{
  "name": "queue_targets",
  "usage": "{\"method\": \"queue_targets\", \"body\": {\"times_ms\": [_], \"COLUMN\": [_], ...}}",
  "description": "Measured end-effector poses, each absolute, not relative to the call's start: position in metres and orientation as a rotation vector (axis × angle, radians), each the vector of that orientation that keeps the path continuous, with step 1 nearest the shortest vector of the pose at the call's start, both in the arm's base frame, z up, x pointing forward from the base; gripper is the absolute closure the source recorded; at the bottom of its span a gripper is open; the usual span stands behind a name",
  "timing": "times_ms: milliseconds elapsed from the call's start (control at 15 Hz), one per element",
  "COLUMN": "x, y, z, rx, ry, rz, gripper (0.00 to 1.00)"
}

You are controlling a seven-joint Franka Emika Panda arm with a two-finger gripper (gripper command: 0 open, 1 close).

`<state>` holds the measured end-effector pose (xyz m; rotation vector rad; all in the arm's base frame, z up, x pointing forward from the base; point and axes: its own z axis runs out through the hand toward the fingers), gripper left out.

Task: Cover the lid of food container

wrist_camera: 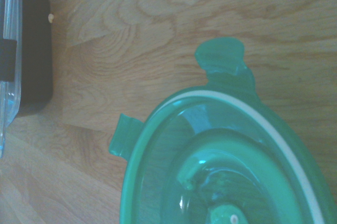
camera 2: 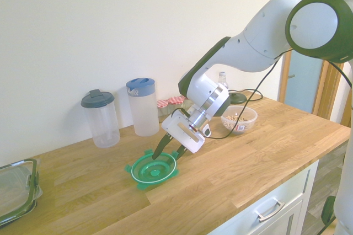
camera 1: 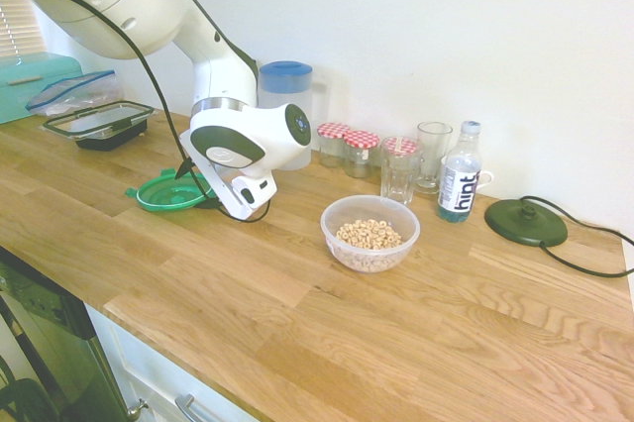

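Note:
The lid's middle is wider than my open fingers, so my gripper will next grab the lid by its narrow rim (camera 1: 206, 193) to cover the container.
The green round lid (camera 1: 163, 192) (camera 2: 151, 170) (wrist_camera: 221, 155) lies flat on the wooden counter, inner side up, with its clip tabs sticking out. My gripper (camera 1: 196, 184) (camera 2: 166, 154) is tilted down over the lid's edge on the bowl side. Its dark fingers (camera 2: 160, 148) stand apart, open, one over the lid's inside and one beyond its rim. The food container (camera 1: 369, 234) (camera 2: 239, 120), a clear round bowl of beige cereal rings, stands uncovered further along the counter, well apart from the lid.
A rectangular black-rimmed container (camera 1: 99, 123) (camera 2: 14, 191) (wrist_camera: 26, 50) sits past the lid. Against the wall stand a blue-lidded jug (camera 1: 286, 95) (camera 2: 142, 105), a grey-lidded jug (camera 2: 100, 116), red-checked jars (camera 1: 347, 145), glasses (camera 1: 401, 169), a water bottle (camera 1: 459, 174) and a black round base (camera 1: 525, 222).

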<state>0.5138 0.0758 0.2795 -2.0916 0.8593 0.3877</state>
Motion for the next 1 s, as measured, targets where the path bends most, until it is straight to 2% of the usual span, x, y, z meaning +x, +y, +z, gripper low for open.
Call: {"method": "queue_targets", "body": {"times_ms": [1000], "x": [0.5112], "y": [0.0748], "z": [0.2724], "rx": [-2.107], "ry": [0.871], "rz": [0.385], "gripper": [1.0]}}
